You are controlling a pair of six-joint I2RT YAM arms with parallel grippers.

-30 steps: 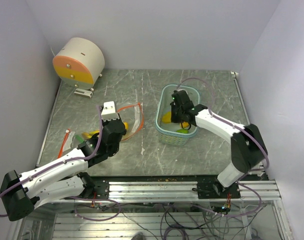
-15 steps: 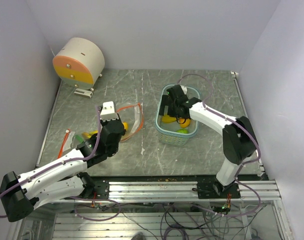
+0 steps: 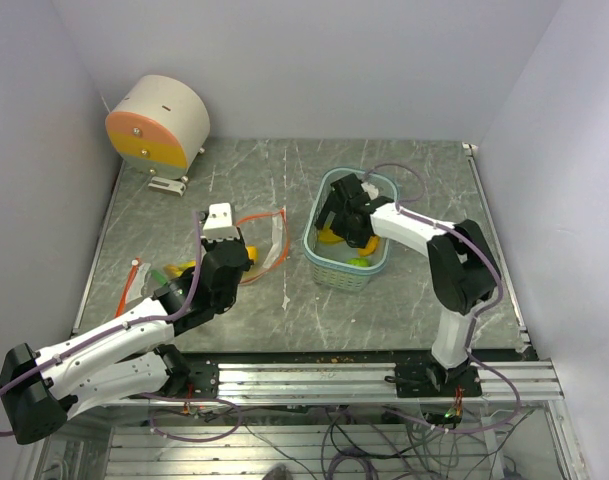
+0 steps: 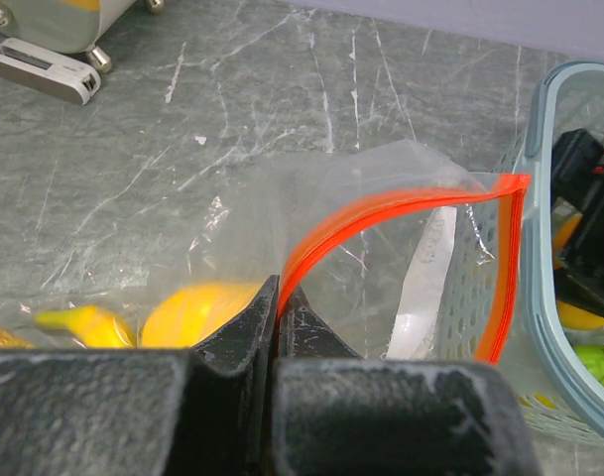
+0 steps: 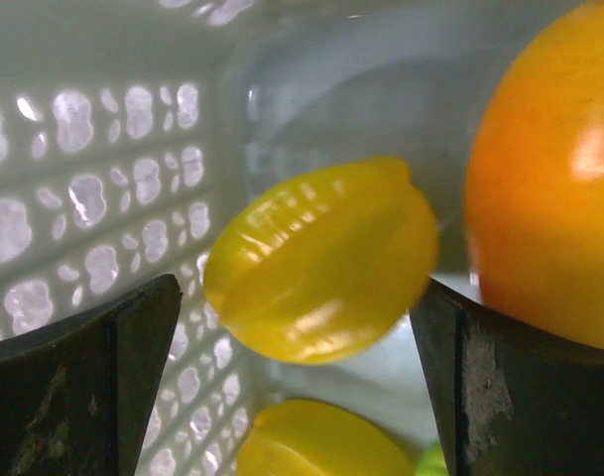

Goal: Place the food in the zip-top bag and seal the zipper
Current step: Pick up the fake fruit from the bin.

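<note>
Next, my right gripper grabs the ridged yellow fruit (image 3: 329,236) by one end, so the other end stays free to enter the bag's opening (image 3: 270,238) first.
The zip-top bag (image 4: 381,248) lies on the table with its mouth standing open toward the basket. My left gripper (image 4: 277,297) is shut on its red-orange zipper (image 4: 401,203). A yellow banana (image 4: 83,322) and an orange-yellow mango (image 4: 197,312) show through the clear plastic. From above, my left gripper (image 3: 242,255) sits at the near edge of the bag (image 3: 269,235). My right gripper (image 5: 297,337) is down inside the teal basket (image 3: 312,255) and open. A ridged yellow fruit (image 5: 321,258) lies between its fingers, apart from both. An orange-yellow fruit (image 5: 549,178) is on the right.
More food lies in the basket: another yellow piece (image 5: 321,441) and a green fruit (image 3: 359,262). The basket's rim (image 4: 544,198) stands close beside the bag's mouth. A round white-and-orange device (image 3: 159,120) stands at the back left.
My right gripper has opened wide and shifted left inside the basket, which slid slightly left. The left gripper and the bag have not moved.
</note>
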